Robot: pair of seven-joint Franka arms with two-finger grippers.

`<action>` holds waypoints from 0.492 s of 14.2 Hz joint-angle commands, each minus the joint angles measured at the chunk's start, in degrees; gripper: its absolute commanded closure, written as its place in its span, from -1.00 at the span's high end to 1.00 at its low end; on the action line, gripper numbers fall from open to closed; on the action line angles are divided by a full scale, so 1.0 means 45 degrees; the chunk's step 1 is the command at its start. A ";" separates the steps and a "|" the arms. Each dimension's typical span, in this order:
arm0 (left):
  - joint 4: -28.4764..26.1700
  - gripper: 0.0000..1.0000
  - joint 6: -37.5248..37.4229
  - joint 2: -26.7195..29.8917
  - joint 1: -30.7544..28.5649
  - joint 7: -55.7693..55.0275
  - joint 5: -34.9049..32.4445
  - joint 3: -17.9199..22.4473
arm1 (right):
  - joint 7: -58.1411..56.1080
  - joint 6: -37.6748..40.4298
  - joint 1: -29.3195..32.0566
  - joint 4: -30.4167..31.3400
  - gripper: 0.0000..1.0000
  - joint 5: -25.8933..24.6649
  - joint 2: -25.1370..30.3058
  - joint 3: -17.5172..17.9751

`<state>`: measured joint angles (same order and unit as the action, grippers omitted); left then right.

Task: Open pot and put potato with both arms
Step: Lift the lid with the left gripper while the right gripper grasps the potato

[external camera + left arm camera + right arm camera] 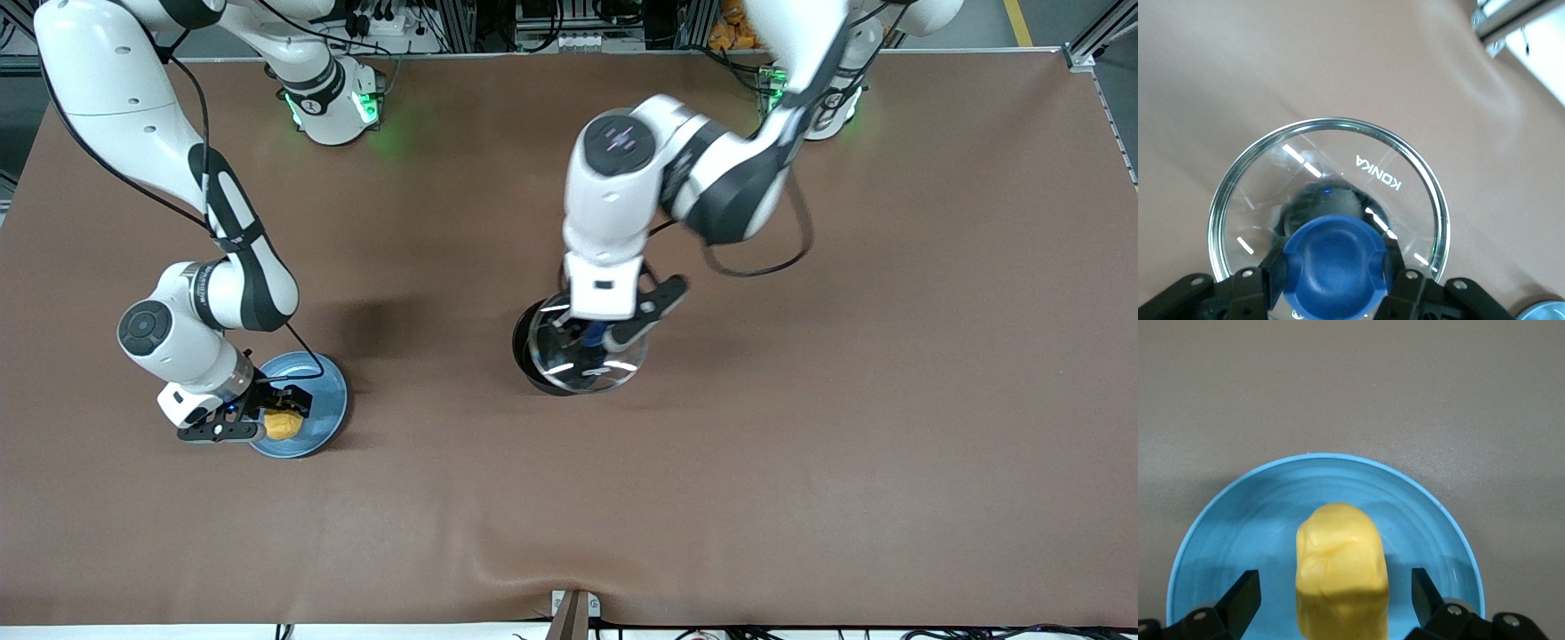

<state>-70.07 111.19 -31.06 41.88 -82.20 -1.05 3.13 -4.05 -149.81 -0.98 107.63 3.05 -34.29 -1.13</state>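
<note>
My right gripper should close on the yellow potato [1342, 573] now. My fingers are on either side of the potato on the light-blue plate [1245, 527].
The black pot [526, 348] stands mid-table; its blue handle is hidden. My left gripper [588, 336] is shut on the blue knob [1335, 263] of the clear glass lid [613, 369]. It holds the lid up, shifted off the pot toward the left arm's end, and brown table shows through the glass [1338, 160]. The yellow potato [283, 426] lies on the light-blue plate [324, 391] toward the right arm's end. My right gripper [267, 416] is open low over the plate. Its fingers [1245, 593] stand on either side of the potato [1338, 567] without touching it.
The brown table cover [711, 498] spreads around both things. The arms' green-lit bases [333, 107] stand along the edge farthest from the front camera. A metal frame corner [1501, 23] shows in the left wrist view.
</note>
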 commanded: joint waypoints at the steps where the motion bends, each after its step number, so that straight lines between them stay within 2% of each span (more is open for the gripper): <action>1: -0.0483 -1.00 -0.1052 0.1448 -0.0885 0.0995 -0.0137 -0.0089 | -0.0312 -0.0127 0.0022 -0.0090 0.82 0.0259 -0.0154 0.0018; 4: -0.0853 -1.00 -0.2457 0.2484 -0.2290 0.3567 0.0368 -0.0148 | -0.0312 -0.0108 0.0022 -0.0090 0.10 0.0259 -0.0154 0.0018; 6: -0.1320 -1.00 -0.3240 0.3148 -0.3208 0.5581 0.0740 -0.0148 | -0.0254 -0.0050 -0.0017 -0.0090 -0.28 0.0259 -0.0076 0.0018; 7: -0.1671 -1.00 -0.3359 0.3538 -0.3715 0.6383 0.0877 -0.0148 | -0.0234 0.0067 -0.0036 -0.0090 -0.40 0.0259 0.0040 0.0037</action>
<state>-72.71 97.33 -20.08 28.75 -59.98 1.05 3.18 -4.08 -149.84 -0.99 107.52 3.06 -34.66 -1.15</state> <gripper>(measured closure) 0.396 0.441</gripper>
